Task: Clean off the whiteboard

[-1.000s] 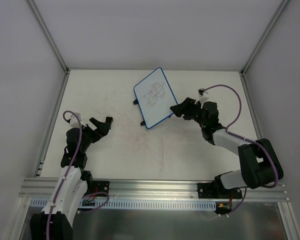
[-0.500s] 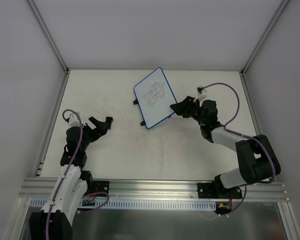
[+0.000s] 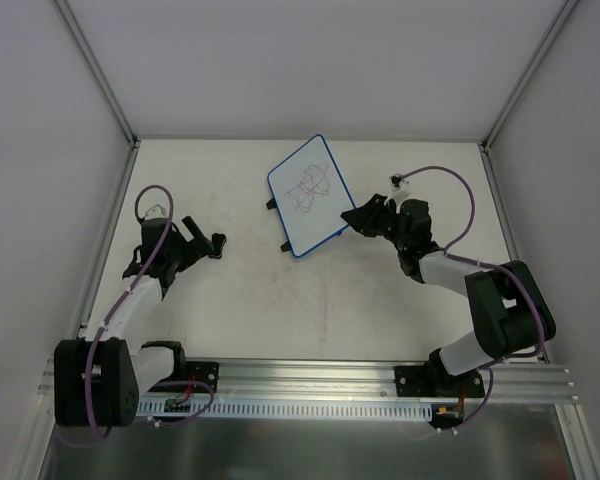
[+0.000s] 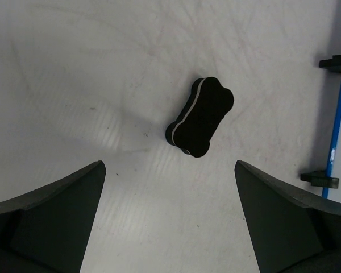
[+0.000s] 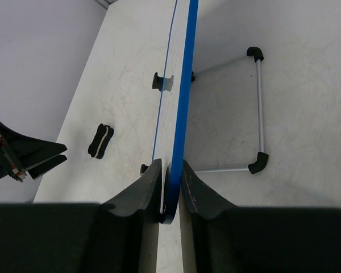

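I will grab the eraser with my left gripper across its narrow middle (image 3: 217, 246). The eraser's table side then stays clear to erase the whiteboard (image 3: 308, 195).
The whiteboard (image 3: 308, 195), blue-rimmed and marked with dark scribbles, stands tilted at the middle back of the table. In the right wrist view I see it edge-on (image 5: 187, 85). My right gripper (image 3: 356, 217) (image 5: 171, 170) is shut on the board's lower right rim, one finger on each face. A small black eraser (image 4: 200, 116) (image 5: 100, 140) lies flat on the table left of the board. My left gripper (image 3: 200, 238) (image 4: 170, 168) stands wide open just short of the eraser, with nothing between its fingers.
A thin wire stand with black end caps (image 5: 258, 108) props the board from behind. Two small black feet (image 4: 321, 178) stick out along its blue edge. White walls and aluminium posts (image 3: 98, 70) enclose the table (image 3: 310, 300).
My right gripper has closed onto the whiteboard's rim. The left arm has swung its wrist back and to the left while its gripper stays wide open near the eraser.
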